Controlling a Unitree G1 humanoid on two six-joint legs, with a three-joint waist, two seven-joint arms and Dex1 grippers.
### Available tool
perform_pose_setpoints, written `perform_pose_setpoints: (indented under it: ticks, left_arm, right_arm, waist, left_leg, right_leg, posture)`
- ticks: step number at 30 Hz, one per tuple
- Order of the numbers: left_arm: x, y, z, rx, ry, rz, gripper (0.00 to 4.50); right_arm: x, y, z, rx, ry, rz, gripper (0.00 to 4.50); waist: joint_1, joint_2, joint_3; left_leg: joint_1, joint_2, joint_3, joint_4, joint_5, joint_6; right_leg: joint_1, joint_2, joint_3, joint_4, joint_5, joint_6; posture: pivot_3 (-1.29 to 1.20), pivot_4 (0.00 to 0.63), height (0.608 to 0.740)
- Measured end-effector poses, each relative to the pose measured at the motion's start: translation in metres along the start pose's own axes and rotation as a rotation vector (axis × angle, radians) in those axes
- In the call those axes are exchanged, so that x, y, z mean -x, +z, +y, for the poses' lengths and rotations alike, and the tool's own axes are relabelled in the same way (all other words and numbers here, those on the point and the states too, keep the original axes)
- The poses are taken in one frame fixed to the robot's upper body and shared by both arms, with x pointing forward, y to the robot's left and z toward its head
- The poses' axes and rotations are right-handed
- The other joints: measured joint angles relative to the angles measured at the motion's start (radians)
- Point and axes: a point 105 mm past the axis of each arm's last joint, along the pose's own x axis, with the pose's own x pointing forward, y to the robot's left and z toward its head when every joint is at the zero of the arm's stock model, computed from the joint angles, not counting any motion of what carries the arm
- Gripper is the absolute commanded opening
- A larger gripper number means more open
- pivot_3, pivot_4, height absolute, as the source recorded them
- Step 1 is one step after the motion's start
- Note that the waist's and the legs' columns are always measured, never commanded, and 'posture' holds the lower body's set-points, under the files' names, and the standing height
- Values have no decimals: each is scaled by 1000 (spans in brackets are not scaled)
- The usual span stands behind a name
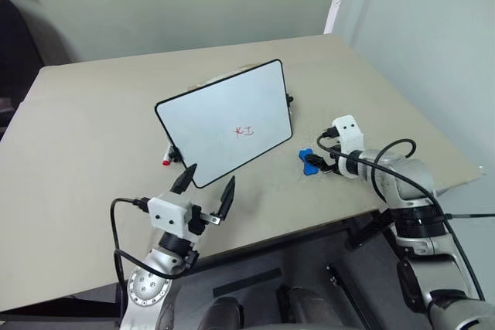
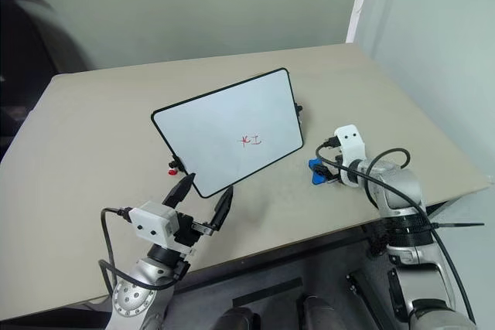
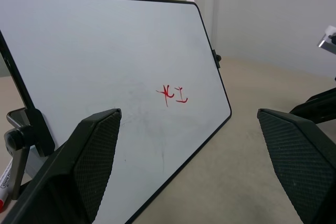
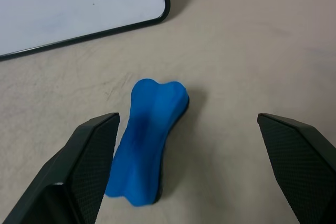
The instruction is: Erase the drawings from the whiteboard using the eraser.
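Note:
The blue eraser's top [image 1: 305,154] is still below my fingers, so they would miss if I closed now. My right gripper needs to go about 3 cm across, toward the eraser, and about 2 cm lower first, then close on it.
The whiteboard [image 1: 224,121] stands propped and tilted back in the middle of the table, with the small red drawings [image 1: 244,130] right of its centre. The blue eraser [image 4: 144,140] lies flat on the table just off the board's lower right corner. My right gripper [image 4: 186,119] is open and points down at the eraser, which lies close to one of its fingers [image 4: 89,156]; the fingers are not touching it. My left gripper [image 1: 209,179] is open and empty in front of the board's lower left edge, facing the drawings [image 3: 172,94].
A white marker with a red cap [image 1: 166,161] lies behind the board's lower left corner, beside its stand [image 3: 21,140]. The beige table [image 1: 93,137] has its front edge close to both arms. A wall rises past the table's right side.

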Motion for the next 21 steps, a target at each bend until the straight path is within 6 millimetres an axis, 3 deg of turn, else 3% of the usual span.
perform_pose_setpoints:
  ticks: [9, 12, 18, 20, 21]
  left_arm:
    - [-3, 3, 1, -3, 1, -18, 4500]
    - [-3, 2, 2, -2, 4, -14, 4500]
    - [-3, 2, 3, 2, 6, -17, 4500]
    - [-3, 2, 3, 4, 6, -17, 4500]
    - [-3, 2, 3, 5, 6, -18, 4500]
  right_arm:
    - [-11, -2, 23, 34, 70, 54, 4451]
    - [-14, -7, 27, 49, 74, 79, 3910]
    - [-15, -12, 26, 65, 55, 110, 1760]
    - [-14, -12, 26, 68, 51, 113, 1148]
    - [-14, -12, 26, 72, 48, 112, 1148]
  waist:
    - [0, 1, -1]
    - [0, 1, 0]
    - [0, 1, 0]
    - [0, 1, 0]
    - [0, 1, 0]
  left_leg:
    - [0, 0, 0, 0, 0, 0]
    - [0, 0, 0, 0, 0, 0]
    - [0, 0, 0, 0, -1, -1]
    - [0, 0, 0, 0, -1, -1]
    - [0, 0, 0, 0, -1, -1]
  right_leg:
    - [0, 0, 0, 0, 1, -1]
    - [0, 0, 0, 0, 1, -1]
    - [0, 0, 0, 0, 1, -1]
    - [0, 0, 0, 0, 1, -1]
    - [0, 0, 0, 0, 1, -1]
  posture:
    - [0, 150, 739]
    - [0, 150, 739]
    - [0, 150, 739]
    - [0, 150, 739]
    - [0, 150, 739]
